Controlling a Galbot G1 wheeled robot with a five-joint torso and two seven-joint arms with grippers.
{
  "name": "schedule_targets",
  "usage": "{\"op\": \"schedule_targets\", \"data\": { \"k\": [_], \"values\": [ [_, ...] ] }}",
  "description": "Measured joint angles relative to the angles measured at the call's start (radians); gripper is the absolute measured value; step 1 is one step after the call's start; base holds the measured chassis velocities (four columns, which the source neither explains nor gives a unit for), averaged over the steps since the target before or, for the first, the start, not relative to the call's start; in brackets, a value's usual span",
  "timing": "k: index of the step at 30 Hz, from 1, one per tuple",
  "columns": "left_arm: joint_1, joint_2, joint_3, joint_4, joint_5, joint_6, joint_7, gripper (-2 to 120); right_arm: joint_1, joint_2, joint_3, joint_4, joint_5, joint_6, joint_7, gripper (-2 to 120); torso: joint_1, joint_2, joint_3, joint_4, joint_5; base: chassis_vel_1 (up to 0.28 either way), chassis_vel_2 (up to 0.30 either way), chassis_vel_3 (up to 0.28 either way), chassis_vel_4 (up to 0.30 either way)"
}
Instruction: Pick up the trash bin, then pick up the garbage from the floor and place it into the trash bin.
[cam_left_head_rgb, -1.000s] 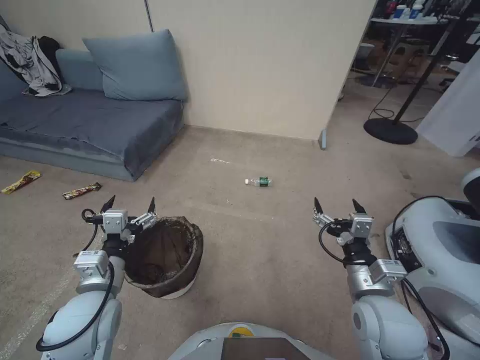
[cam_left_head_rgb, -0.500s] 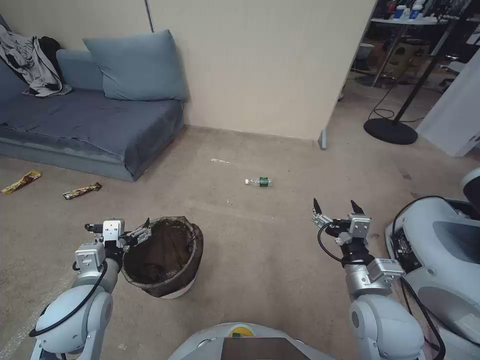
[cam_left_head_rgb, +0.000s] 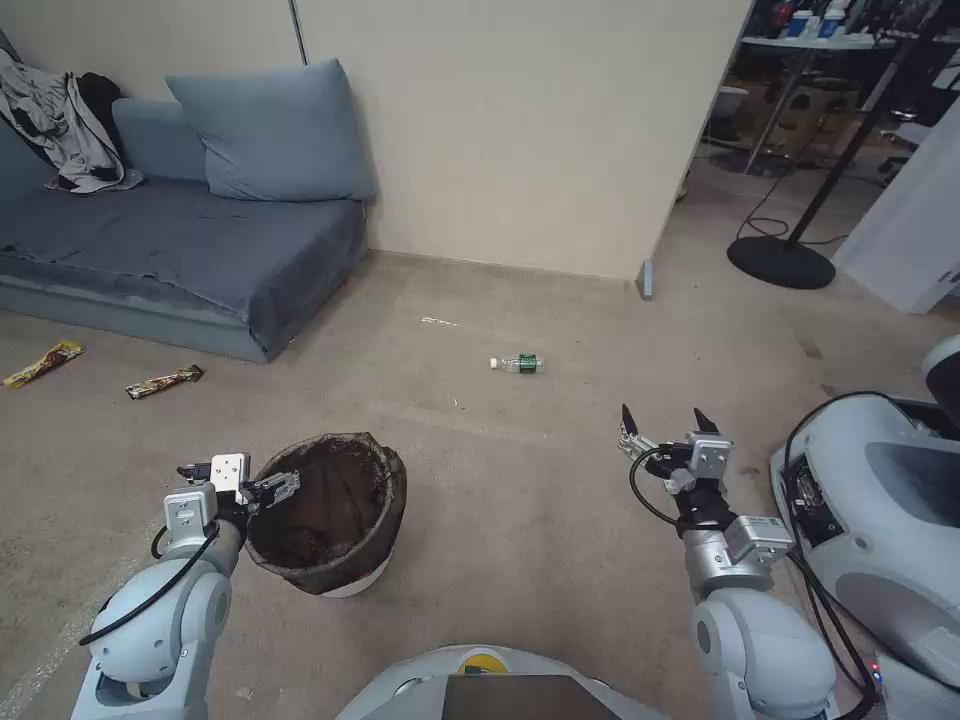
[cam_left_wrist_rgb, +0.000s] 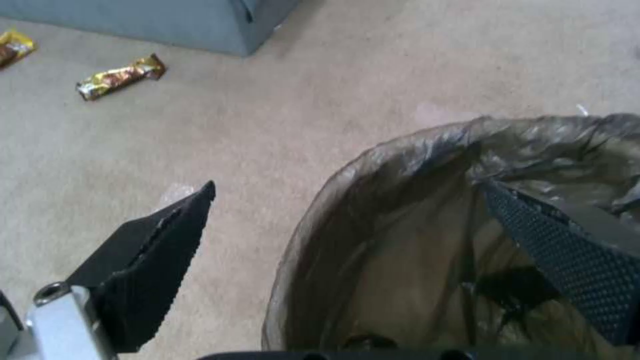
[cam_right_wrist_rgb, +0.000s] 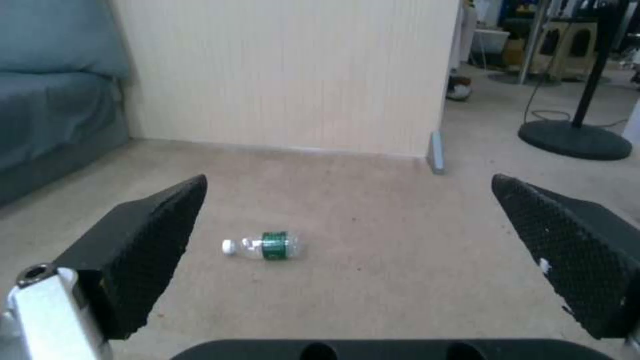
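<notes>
The bin's round opening is far wider than my gripper's fingers, so my left gripper must grab its thin bag-covered rim next.
The trash bin (cam_left_head_rgb: 380, 505), white with a dark crinkled bag over its rim, stands on the carpet at my front left. My left gripper (cam_left_head_rgb: 240, 478) is open and straddles the bin's left rim (cam_left_wrist_rgb: 373, 155): one finger (cam_left_wrist_rgb: 153, 255) is outside, the other (cam_left_wrist_rgb: 560, 250) is inside the liner. A clear green-labelled bottle (cam_left_head_rgb: 518, 363) lies on the floor ahead, seen between the fingers of my open, empty right gripper (cam_left_head_rgb: 662, 415) in the right wrist view (cam_right_wrist_rgb: 263, 246). Two yellow snack wrappers (cam_left_head_rgb: 163, 381) (cam_left_head_rgb: 42, 363) lie by the sofa.
A low blue sofa (cam_left_head_rgb: 180, 250) with a cushion fills the back left. A wall corner (cam_left_head_rgb: 645, 270) juts out ahead. A stand's round black base (cam_left_head_rgb: 780, 262) sits at the back right. A white machine with cables (cam_left_head_rgb: 880, 520) stands close on my right.
My left gripper has come down and back toward me, from above the bin's far-left rim to straddling its left rim. The right gripper has shifted slightly left.
</notes>
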Motion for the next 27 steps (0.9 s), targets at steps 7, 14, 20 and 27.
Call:
{"op": "schedule_targets", "data": {
  "k": [7,14,20,27],
  "values": [
    [-0.002,-0.001,0.010,0.036,0.010,-0.001,-0.016,100,0.025,-0.014,-0.016,-0.026,-0.002,-0.009,0.005,100,0.000,0.000,0.000,0.0002,0.0001,0.000,0.000,0.000,0.000],
    [0.003,-0.009,0.014,0.067,0.011,-0.003,-0.015,100,0.028,-0.015,-0.027,-0.037,-0.008,-0.010,0.007,100,0.000,0.000,0.000,0.0001,0.0000,0.000,0.000,0.000,0.000],
    [0.013,-0.015,0.012,0.088,0.018,-0.004,-0.015,100,0.029,-0.016,-0.029,-0.040,-0.013,-0.009,0.008,100,0.000,0.000,0.000,0.0001,0.0001,0.000,0.000,0.000,0.000],
    [0.016,-0.016,0.011,0.108,0.018,-0.005,-0.015,100,0.032,-0.012,-0.044,-0.044,-0.020,-0.012,0.026,100,0.000,0.000,0.000,0.0001,0.0001,0.000,0.000,0.000,0.000]
  ]
}}
